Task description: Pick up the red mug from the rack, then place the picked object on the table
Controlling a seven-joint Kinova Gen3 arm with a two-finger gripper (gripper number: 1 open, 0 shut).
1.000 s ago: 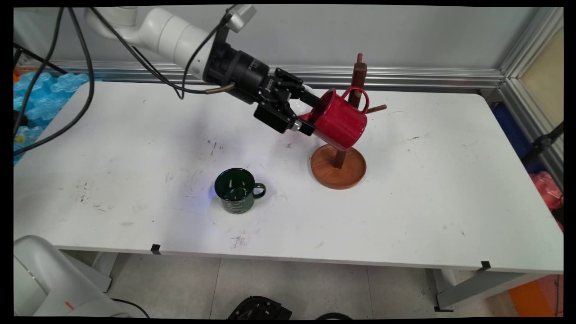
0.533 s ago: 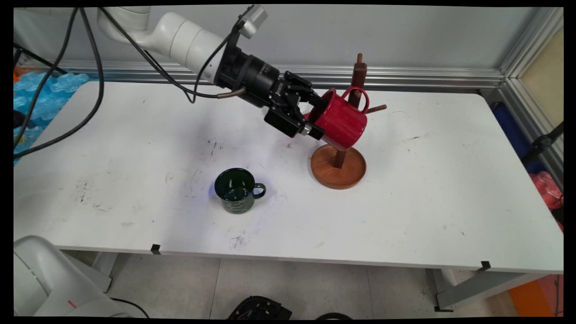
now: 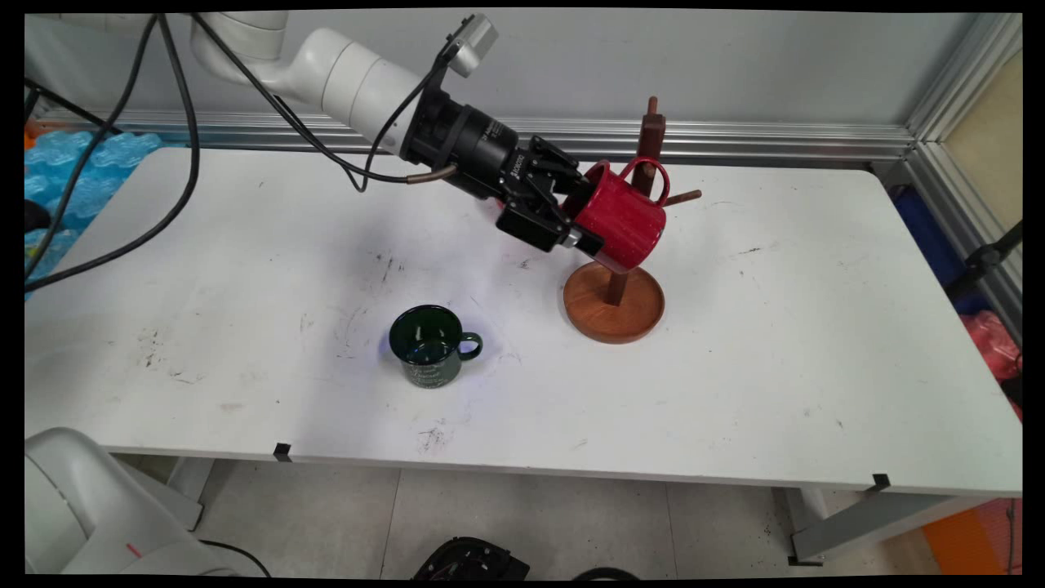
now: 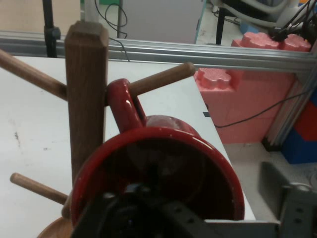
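My gripper grabs the red mug by its rim [image 4: 237, 178] next, to take it off the wooden mug tree [image 4: 87, 94].
A red mug [image 3: 624, 224] hangs tilted on a wooden mug tree [image 3: 651, 131], its handle [image 4: 124, 104] hooked over a peg [image 4: 163, 79]. The tree's round base [image 3: 612, 314] stands on the white table [image 3: 775, 367]. My gripper [image 3: 586, 214] reaches in from the left and is open at the mug's mouth. One finger is inside the mug and the other lies outside under its lower wall. In the hand view the mug's rim [image 4: 163, 134] fills the lower frame around the black linkage [image 4: 163, 213], with the tree's post [image 4: 86, 99] just left. A dark green mug [image 3: 429, 347] stands upright nearer the front.
An aluminium rail [image 3: 735, 139] runs along the table's far edge and down the right side. Black cables [image 3: 175, 163] hang from the arm over the table's left part. Pink foam blocks [image 4: 247, 94] lie beyond the table's edge in the hand view.
My gripper has moved right and slightly down, farther onto the red mug's mouth. The red mug, the tree and the green mug have stayed in place.
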